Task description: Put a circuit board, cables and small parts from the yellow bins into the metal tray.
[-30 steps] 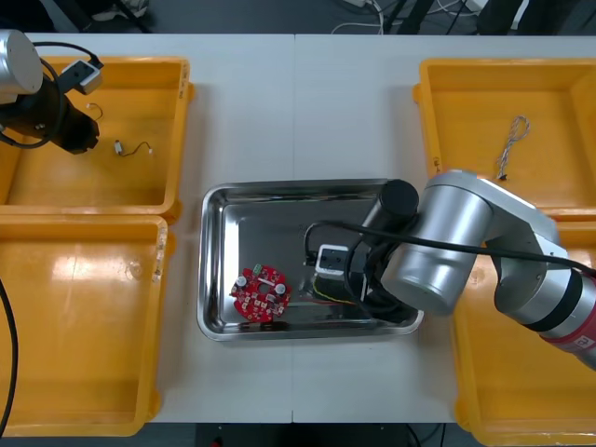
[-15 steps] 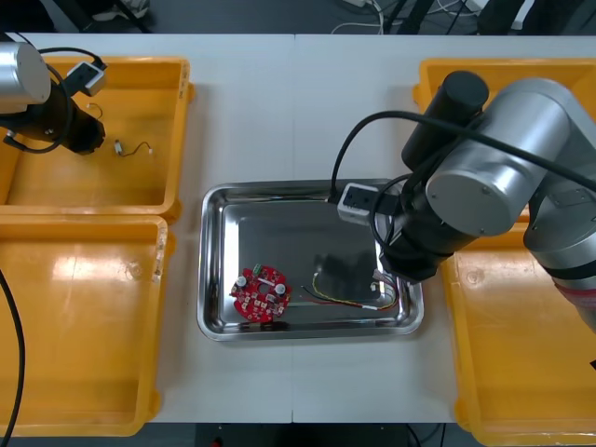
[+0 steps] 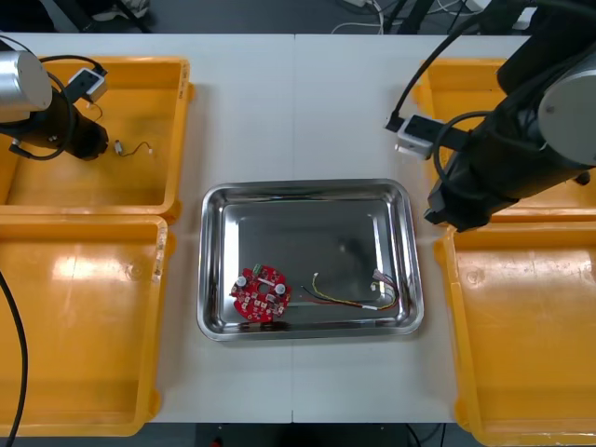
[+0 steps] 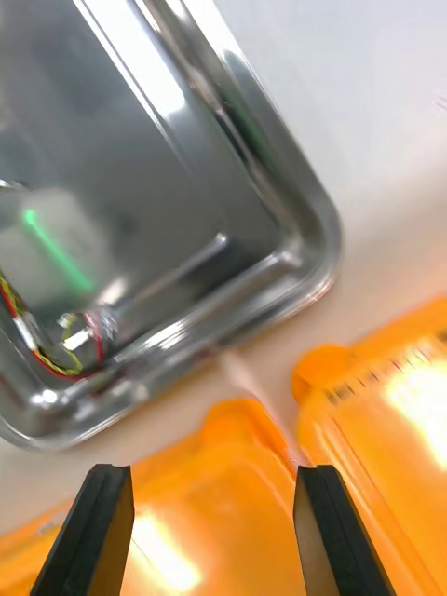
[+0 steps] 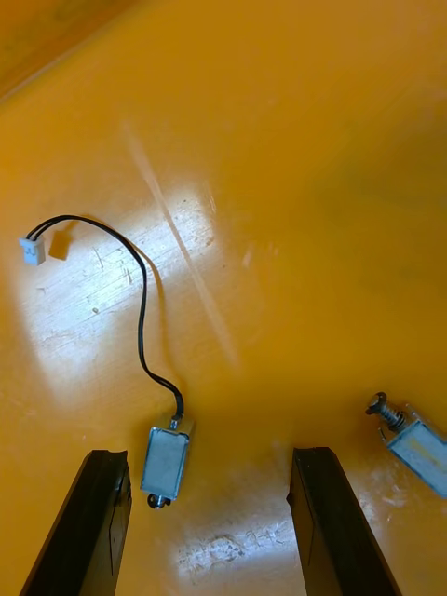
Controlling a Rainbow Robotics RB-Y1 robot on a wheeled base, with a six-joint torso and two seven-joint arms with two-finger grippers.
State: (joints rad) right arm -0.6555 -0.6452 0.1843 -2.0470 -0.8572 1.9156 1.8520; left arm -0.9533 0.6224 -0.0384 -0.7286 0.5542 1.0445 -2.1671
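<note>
I should next grab the small metal part with my left gripper by the flat facing sides on its metal case (image 5: 165, 463), because its black cable curls loosely.
The metal tray (image 3: 214, 200) holds a round red circuit board (image 3: 261, 291) and a red and yellow cable (image 3: 356, 295). My right gripper (image 4: 212, 475) is open with nothing in it, hovering over the rims of the two right yellow bins (image 4: 251, 419), just past the tray's corner (image 4: 321, 251); the cable's end (image 4: 56, 349) lies inside that corner. My left gripper (image 5: 209, 456) is open low over the far left bin's floor. A small metal part with a black cable (image 5: 166, 461) lies between its fingers, nearer one finger (image 5: 93, 521). A second small metal part (image 5: 414, 445) lies outside the other finger.
In the front view the left arm (image 3: 56, 121) reaches into the far left bin (image 3: 140, 186), and the part with its cable (image 3: 130, 147) lies just right of it. The right arm (image 3: 521, 140) covers much of the far right bin. The near bins (image 3: 84, 326) look bare.
My right arm rose out of the tray and swung right to the right bins, leaving the red and yellow cable in the tray. The left arm shifted slightly toward the small part.
</note>
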